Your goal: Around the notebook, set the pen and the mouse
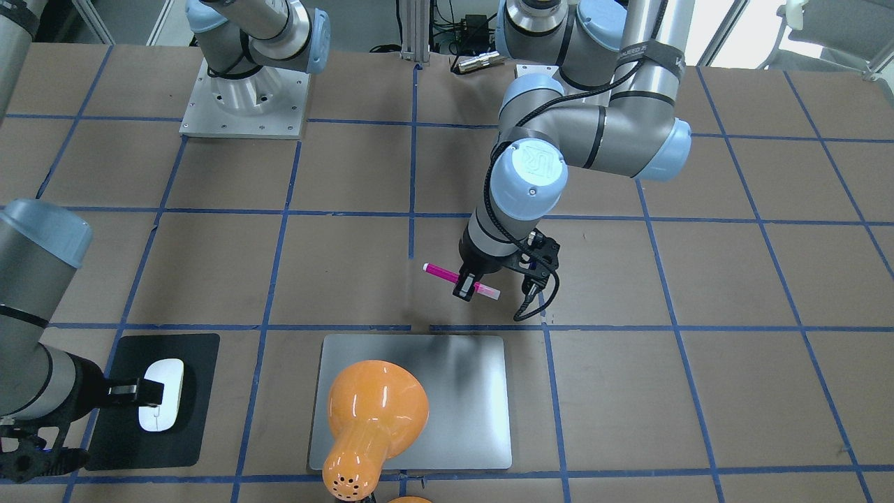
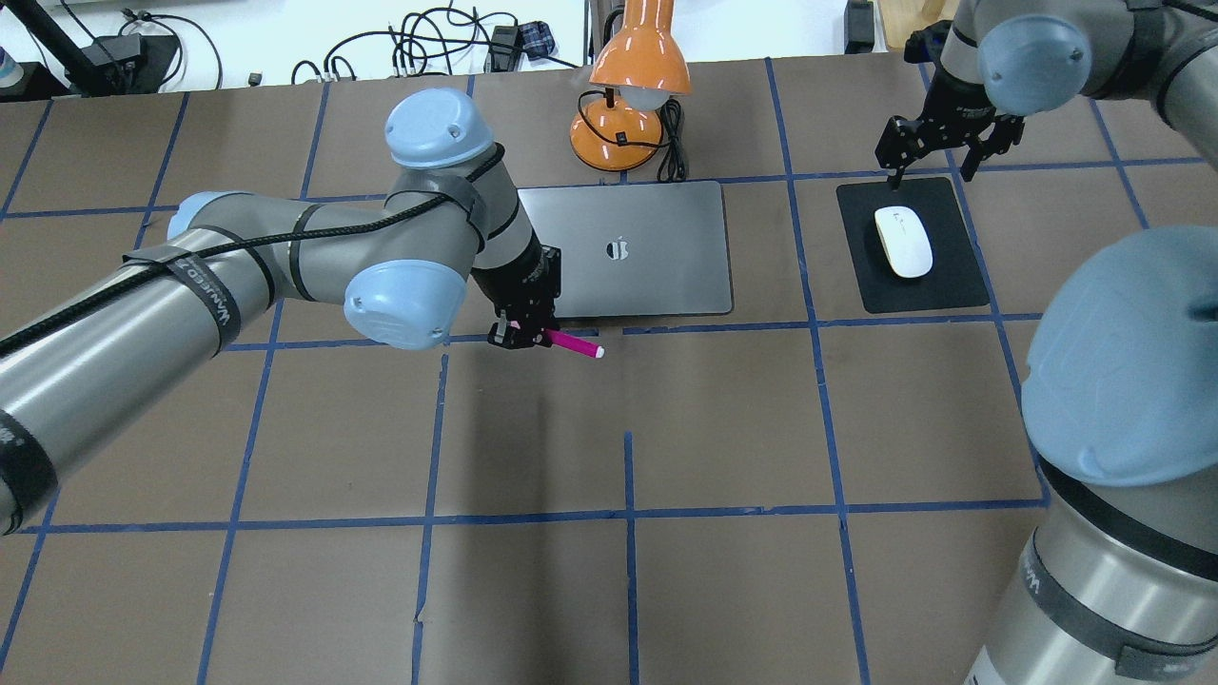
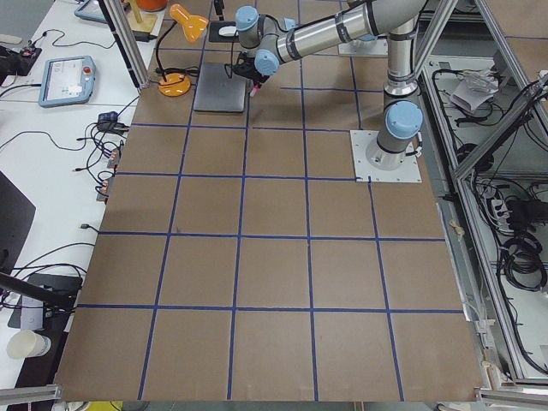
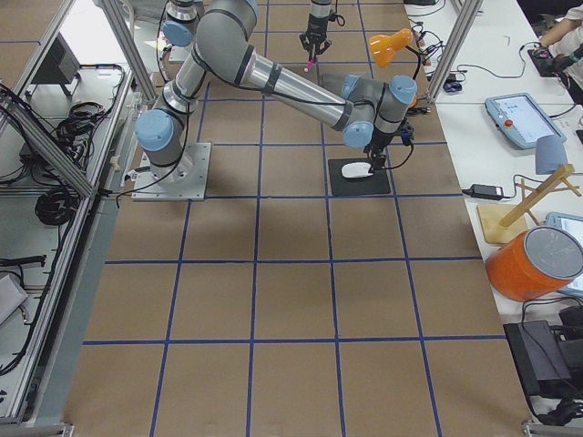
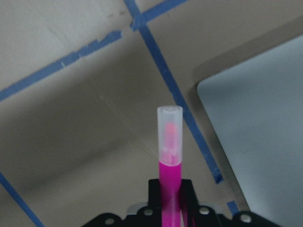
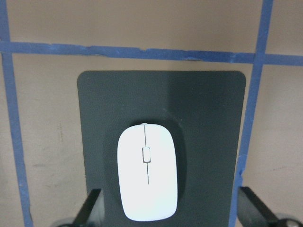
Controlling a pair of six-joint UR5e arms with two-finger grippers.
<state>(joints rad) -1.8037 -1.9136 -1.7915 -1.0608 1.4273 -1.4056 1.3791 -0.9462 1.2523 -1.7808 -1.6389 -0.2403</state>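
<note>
My left gripper should keep holding the magenta pen (image 1: 440, 272) for now. The pen is still at a slant to the silver notebook's robot-side edge (image 1: 415, 335) and needs to be parallel to it, about 7 cm farther to my right and about 6 cm lower before I let go.
My left gripper (image 2: 521, 335) is shut on the magenta pen (image 2: 576, 344), which pokes out level with its pale cap (image 5: 169, 127) forward. It hangs over the table just off the near left corner of the silver notebook (image 2: 657, 257). The notebook (image 1: 454, 391) lies flat and closed. The white mouse (image 2: 904, 241) rests on a black mat (image 2: 952, 276) to the right of the notebook. My right gripper (image 2: 933, 174) hovers open over the mouse (image 6: 147, 177), one finger (image 6: 92, 210) on each side, not touching it.
An orange desk lamp (image 2: 638, 57) stands behind the notebook, its shade (image 1: 374, 412) facing the near side. Blue tape lines (image 2: 628, 518) grid the brown table. Cables lie past the table's far edge.
</note>
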